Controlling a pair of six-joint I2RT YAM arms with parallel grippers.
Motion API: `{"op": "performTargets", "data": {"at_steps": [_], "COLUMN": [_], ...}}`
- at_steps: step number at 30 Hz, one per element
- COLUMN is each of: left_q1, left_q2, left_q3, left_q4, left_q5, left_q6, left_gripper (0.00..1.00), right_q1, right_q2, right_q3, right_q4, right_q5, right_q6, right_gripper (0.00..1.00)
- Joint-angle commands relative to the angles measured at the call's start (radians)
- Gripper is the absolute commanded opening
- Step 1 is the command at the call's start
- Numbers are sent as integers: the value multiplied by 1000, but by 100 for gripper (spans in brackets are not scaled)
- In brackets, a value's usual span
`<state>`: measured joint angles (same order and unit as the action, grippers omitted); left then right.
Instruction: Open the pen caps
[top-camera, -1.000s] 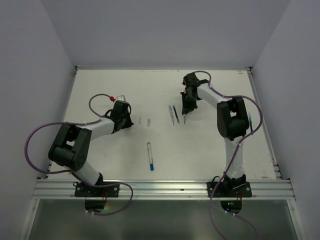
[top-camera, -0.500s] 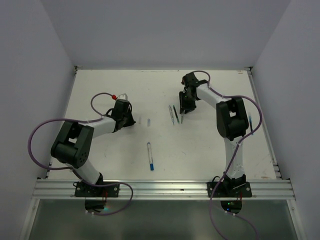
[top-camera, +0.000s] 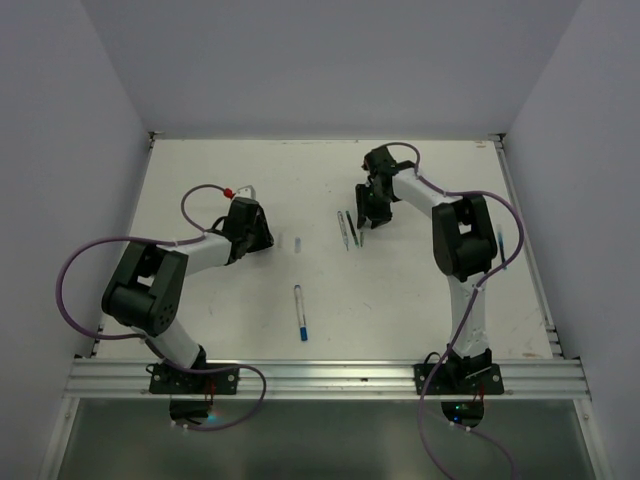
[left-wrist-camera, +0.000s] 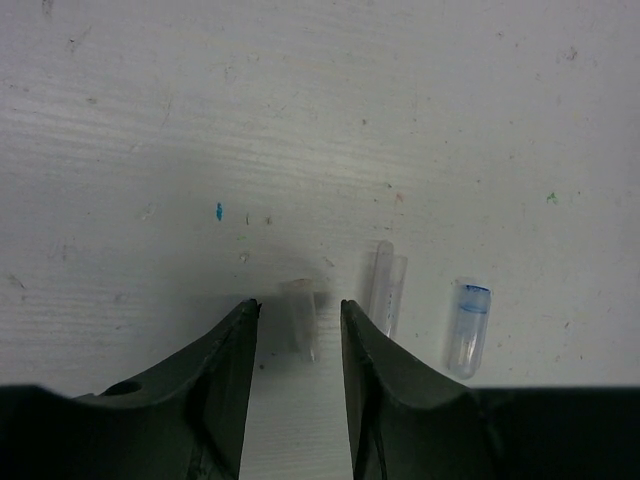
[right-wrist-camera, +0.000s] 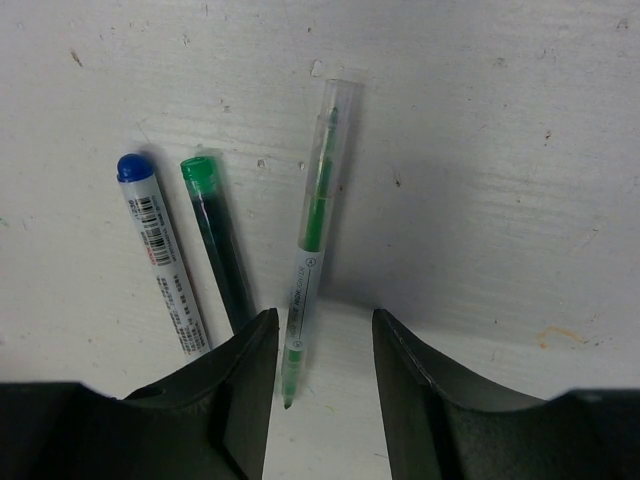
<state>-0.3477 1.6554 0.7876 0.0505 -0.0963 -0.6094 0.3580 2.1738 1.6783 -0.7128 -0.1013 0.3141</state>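
I should next grab the blue-tipped pen around its white middle (top-camera: 300, 307) with my right gripper, so my left gripper can uncap its free blue end.
In the left wrist view my left gripper (left-wrist-camera: 298, 306) is open and low over the table. A small clear pen cap (left-wrist-camera: 303, 318) lies between its fingertips. A second clear cap (left-wrist-camera: 387, 288) and a cap with a blue ring (left-wrist-camera: 467, 326) lie just to the right. In the right wrist view my right gripper (right-wrist-camera: 324, 316) is open. An uncapped green highlighter pen (right-wrist-camera: 312, 250) lies between its fingers, close to the left one. A green-black pen (right-wrist-camera: 220, 258) and a grey pen with a blue end (right-wrist-camera: 160, 255) lie to the left. From above, the left gripper (top-camera: 258, 232) and right gripper (top-camera: 367, 213) show.
A blue-tipped pen (top-camera: 300, 312) lies alone at the table's middle. A red connector sits on the left arm's cable. A blue pen (top-camera: 500, 246) lies by the right arm's elbow. Purple cables loop around both arms. Walls close the table's left, back and right.
My left gripper has edged to the right, toward the caps. My right gripper has shifted slightly, and the green pen under it now lies a little further left.
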Motion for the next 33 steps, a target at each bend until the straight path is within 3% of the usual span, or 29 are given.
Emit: {"op": "performTargets", "data": {"at_steps": [1, 5, 10, 12, 13, 14, 19, 23, 28, 30, 33], "left_q1": [7, 7, 7, 7, 7, 7, 7, 7, 6, 6, 6], "left_q2": [-19, -49, -190, -253, -320, -356, -618, -814, -993, -1026, -1046], "left_q3": [-16, -34, -99, -146, -160, -184, -254, -280, -290, -304, -338], "left_q4": [18, 25, 40, 38, 34, 14, -95, -184, -293, -302, -294], "left_q5": [-10, -10, 4, 6, 3, 1, 21, 38, 43, 40, 53], "left_q6": [3, 2, -9, -18, -23, -27, -52, -78, -90, -101, -116], "left_gripper": [42, 43, 49, 54, 55, 56, 57, 61, 65, 65, 65], "right_q1": [2, 9, 82, 156, 189, 250, 393, 507, 587, 621, 668], "right_q2": [-31, -109, -273, -321, -359, -379, -446, -476, -421, -367, -310], "right_q3": [-14, -41, -115, -163, -178, -211, -337, -460, -454, -433, -387], "right_q4": [27, 35, -7, -16, -17, -20, 88, 232, 243, 237, 217], "right_q5": [-12, 14, 207, 279, 317, 340, 144, 104, 124, 124, 175], "right_q6": [-7, -18, -15, 6, 16, 28, 126, 221, 284, 299, 319], "right_gripper": [47, 51, 56, 62, 73, 98, 99, 99, 98, 87, 82]}}
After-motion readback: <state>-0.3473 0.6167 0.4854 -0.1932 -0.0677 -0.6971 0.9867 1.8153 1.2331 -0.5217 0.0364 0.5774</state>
